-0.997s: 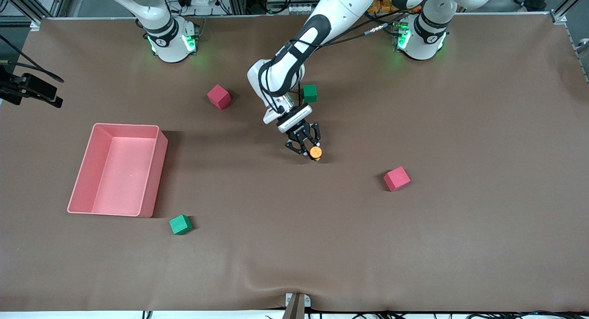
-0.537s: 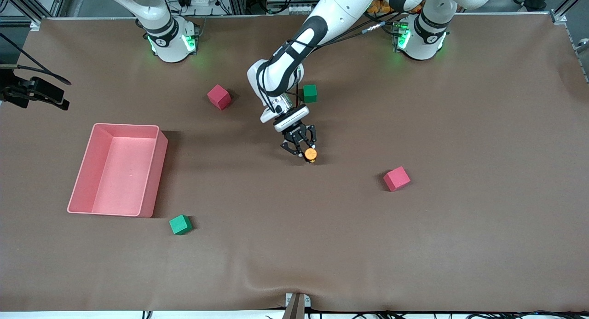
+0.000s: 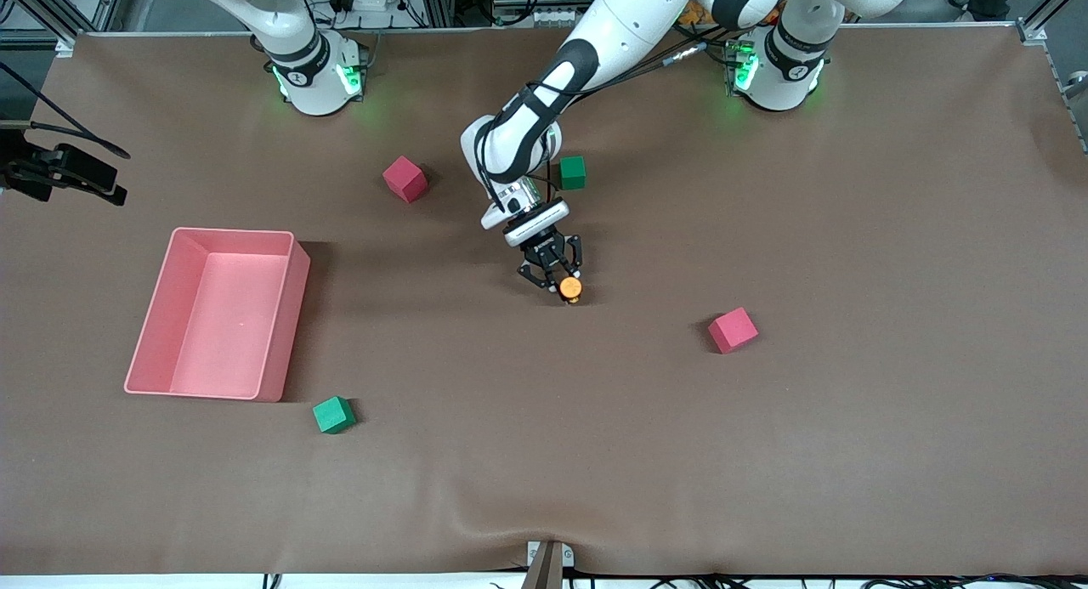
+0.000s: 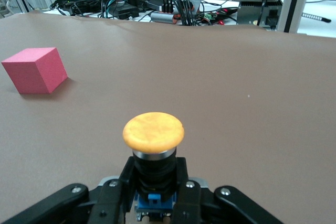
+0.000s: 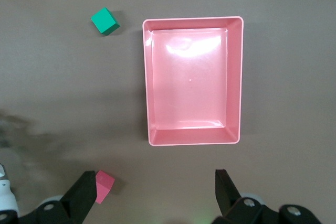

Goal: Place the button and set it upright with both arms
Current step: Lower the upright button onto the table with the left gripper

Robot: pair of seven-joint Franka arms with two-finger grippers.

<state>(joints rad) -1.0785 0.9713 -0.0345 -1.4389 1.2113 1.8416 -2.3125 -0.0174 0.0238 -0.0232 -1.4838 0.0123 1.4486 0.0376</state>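
The button's black body (image 3: 567,297) (image 4: 154,171) is low at the brown tabletop, so the button would stay standing. It is time for my left gripper to release the button.
The button (image 3: 569,288) has an orange cap on a black body and sits low over the middle of the brown table. My left gripper (image 3: 558,276) is shut on that black body, and the cap (image 4: 153,131) sticks out past the fingertips (image 4: 127,176). In the left wrist view the left gripper (image 4: 155,178) clamps the body from both sides. My right gripper (image 5: 156,178) hangs open and empty, high above the pink tray (image 5: 193,19). The right arm waits.
The pink tray (image 3: 291,317) lies toward the right arm's end. Beside its near corner is a green cube (image 3: 333,415). A red cube (image 3: 405,178) and another green cube (image 3: 572,172) lie near the left forearm. A second red cube (image 3: 733,330) lies toward the left arm's end.
The left gripper has carried the button a little toward the right arm's end and lower over the table. The cubes and tray have not moved.
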